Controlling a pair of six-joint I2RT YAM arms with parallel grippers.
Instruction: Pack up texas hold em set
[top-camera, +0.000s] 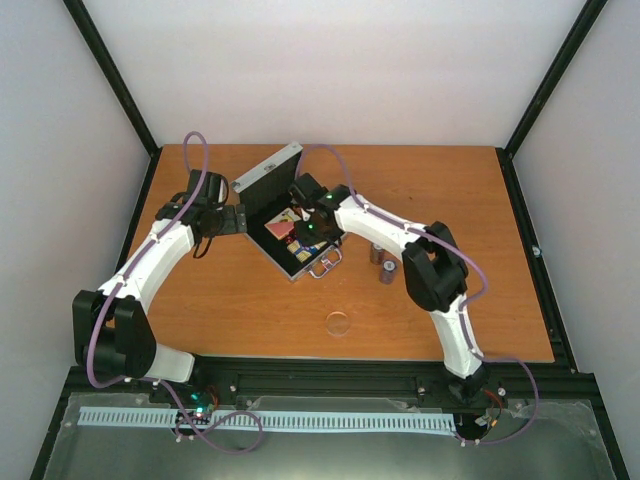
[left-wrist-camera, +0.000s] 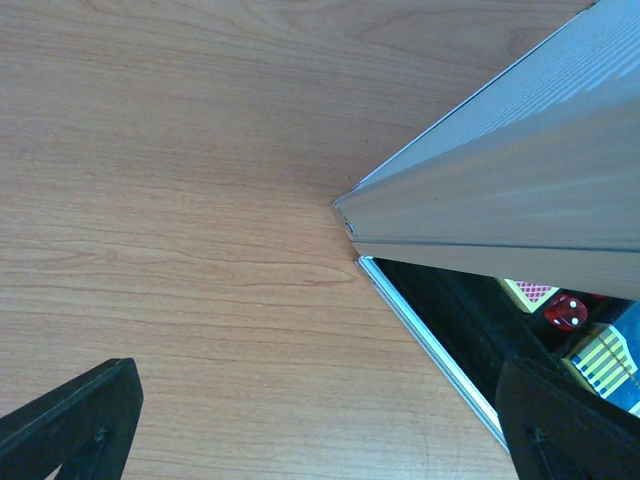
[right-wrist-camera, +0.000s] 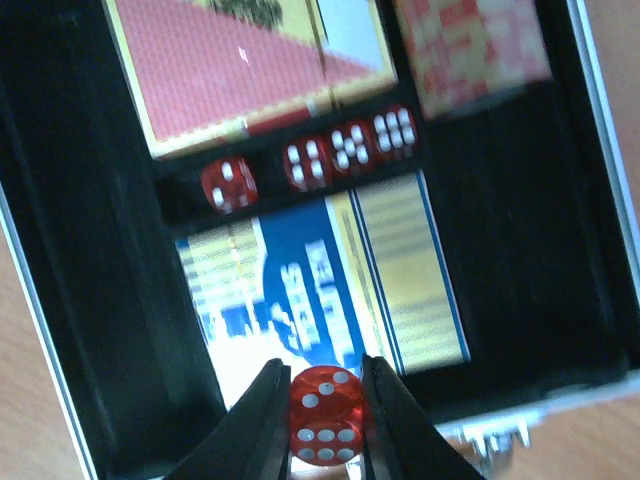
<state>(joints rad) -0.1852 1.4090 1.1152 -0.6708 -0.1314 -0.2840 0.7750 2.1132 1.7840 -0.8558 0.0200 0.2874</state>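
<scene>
The red die (right-wrist-camera: 325, 415) is short of the slot's gap and would end on the blue-yellow deck if released now. I should move my right gripper about 5 cm to the left and lower it about 5 cm first, then release the die.
The silver case (top-camera: 262, 178) lies open on the table, lid raised at the back left. My right gripper (right-wrist-camera: 325, 400) is shut on a red die (right-wrist-camera: 325, 415) and holds it above the blue-yellow deck (right-wrist-camera: 320, 290) in the case. Several red dice (right-wrist-camera: 310, 165) sit in the slot between that deck and the red-white deck (right-wrist-camera: 240, 70). My left gripper (top-camera: 236, 220) is open at the case's left corner; its right finger (left-wrist-camera: 570, 425) reaches over the case edge (left-wrist-camera: 420, 325), and the lid (left-wrist-camera: 520, 180) stands just ahead. Two dark chip stacks (top-camera: 382, 262) and a clear disc (top-camera: 339, 324) lie on the table.
The case's metal handle (top-camera: 325, 267) juts toward the front. Black frame rails run along the table edges (top-camera: 520, 200). The chip stacks stand close to the right arm's forearm (top-camera: 380, 225).
</scene>
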